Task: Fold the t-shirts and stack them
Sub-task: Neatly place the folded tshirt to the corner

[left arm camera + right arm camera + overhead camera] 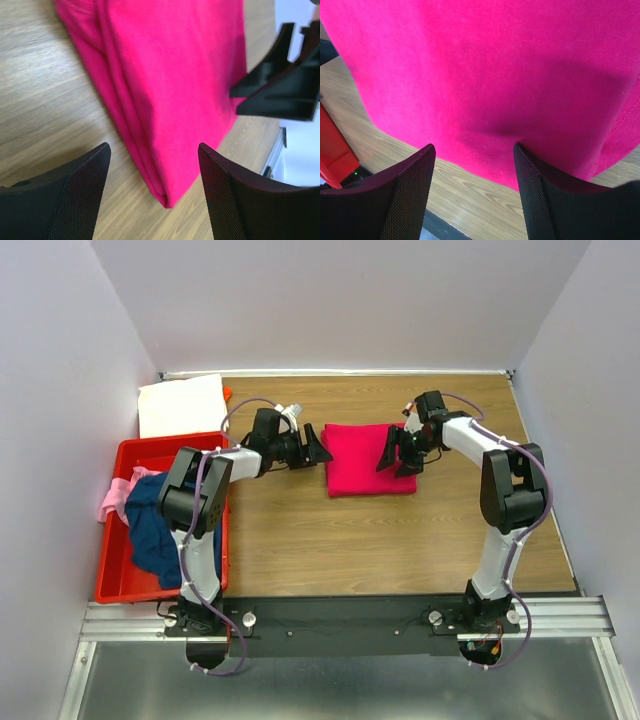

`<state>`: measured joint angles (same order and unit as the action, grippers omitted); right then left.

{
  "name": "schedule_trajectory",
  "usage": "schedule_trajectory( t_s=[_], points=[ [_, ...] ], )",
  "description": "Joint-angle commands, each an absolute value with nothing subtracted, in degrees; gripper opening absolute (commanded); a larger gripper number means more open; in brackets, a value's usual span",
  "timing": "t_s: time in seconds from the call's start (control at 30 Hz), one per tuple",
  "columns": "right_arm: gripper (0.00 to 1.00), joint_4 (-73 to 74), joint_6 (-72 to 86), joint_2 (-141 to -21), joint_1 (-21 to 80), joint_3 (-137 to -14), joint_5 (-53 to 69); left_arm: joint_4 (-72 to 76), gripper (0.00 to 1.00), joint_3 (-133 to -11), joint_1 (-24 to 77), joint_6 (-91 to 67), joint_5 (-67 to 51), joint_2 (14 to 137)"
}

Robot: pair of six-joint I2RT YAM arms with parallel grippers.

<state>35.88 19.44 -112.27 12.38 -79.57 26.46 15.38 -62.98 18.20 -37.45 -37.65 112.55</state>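
My left gripper grabs the folded magenta-pink t-shirt's edge nearest the white t-shirt next, to drag the folded shirt flat onto the stack.
The magenta-pink t-shirt lies folded into a rectangle at the table's middle back. It also shows in the left wrist view and the right wrist view. My left gripper is open and empty at the shirt's left edge, its jaws astride a corner of the fold. My right gripper is open and empty over the shirt's right edge. The navy t-shirt and the pale pink t-shirt lie crumpled in the red bin. The white t-shirt lies folded at the back left.
The red plastic bin stands along the table's left side, beside the left arm. A small orange object lies by the white shirt. Walls close in the table on the left, back and right.
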Motion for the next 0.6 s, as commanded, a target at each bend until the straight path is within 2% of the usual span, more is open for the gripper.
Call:
schedule_trajectory(
  t_s=[0.0,0.57],
  points=[
    [0.71,34.63,18.72,-112.41,12.83,-78.14,27.60,15.21,0.78,-63.37,19.25,-40.16,-32.70,114.61],
    [0.71,34.28,18.81,-112.76,13.18,-77.08,27.42,11.43,0.78,-67.41,23.72,-42.19,-29.97,121.11]
  ],
)
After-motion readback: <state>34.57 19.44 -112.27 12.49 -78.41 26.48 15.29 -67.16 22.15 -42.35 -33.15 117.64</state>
